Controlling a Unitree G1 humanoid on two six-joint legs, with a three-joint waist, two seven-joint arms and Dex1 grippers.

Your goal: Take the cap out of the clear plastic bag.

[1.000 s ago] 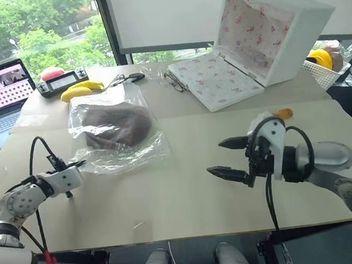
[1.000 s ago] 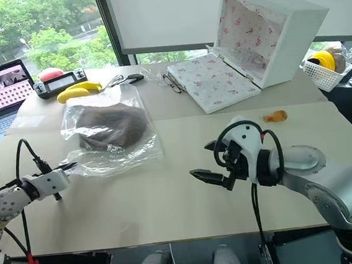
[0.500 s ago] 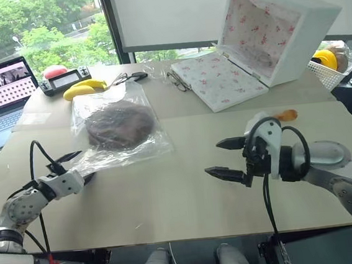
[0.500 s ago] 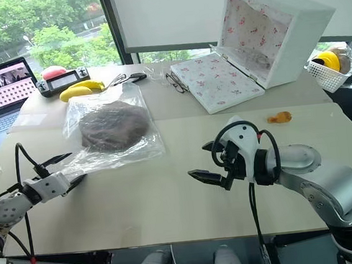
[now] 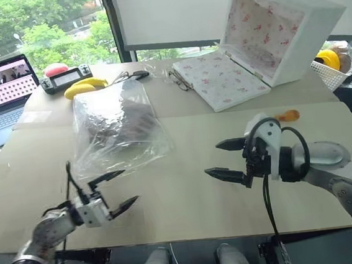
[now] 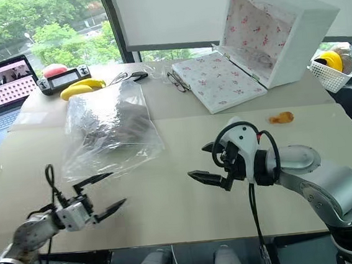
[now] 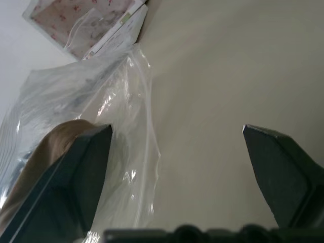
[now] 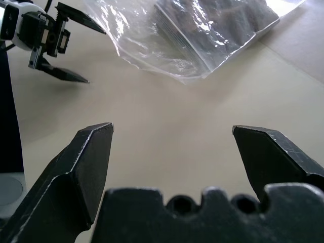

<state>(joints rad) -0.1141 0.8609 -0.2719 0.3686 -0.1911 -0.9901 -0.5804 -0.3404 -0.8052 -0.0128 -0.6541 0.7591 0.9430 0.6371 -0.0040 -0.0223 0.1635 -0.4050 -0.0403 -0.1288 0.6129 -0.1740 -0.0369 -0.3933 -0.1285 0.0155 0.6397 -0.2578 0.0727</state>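
Note:
My left gripper takes hold of the bag by its zip edge next, since the film lies slack past the brown cap.
The clear plastic bag lies crinkled on the left half of the table. The brown cap is inside it and shows dimly through the glossy film. My left gripper hovers open near the table's front edge, just short of the bag's near corner and holding nothing. In the left wrist view, the bag and the cap sit beyond one finger. My right gripper stands open over the table's middle, to the right of the bag and pointing toward it.
An open white floral-lined box stands at the back right, with glasses beside its lid. At the back left are a laptop, bananas and a controller. A small orange scrap lies behind my right arm. A white basket sits at the far right.
My left gripper opened, let go of the bag's near edge, and swung right and back toward the table's front edge. The bag shifted and puffed up. The right arm kept still.

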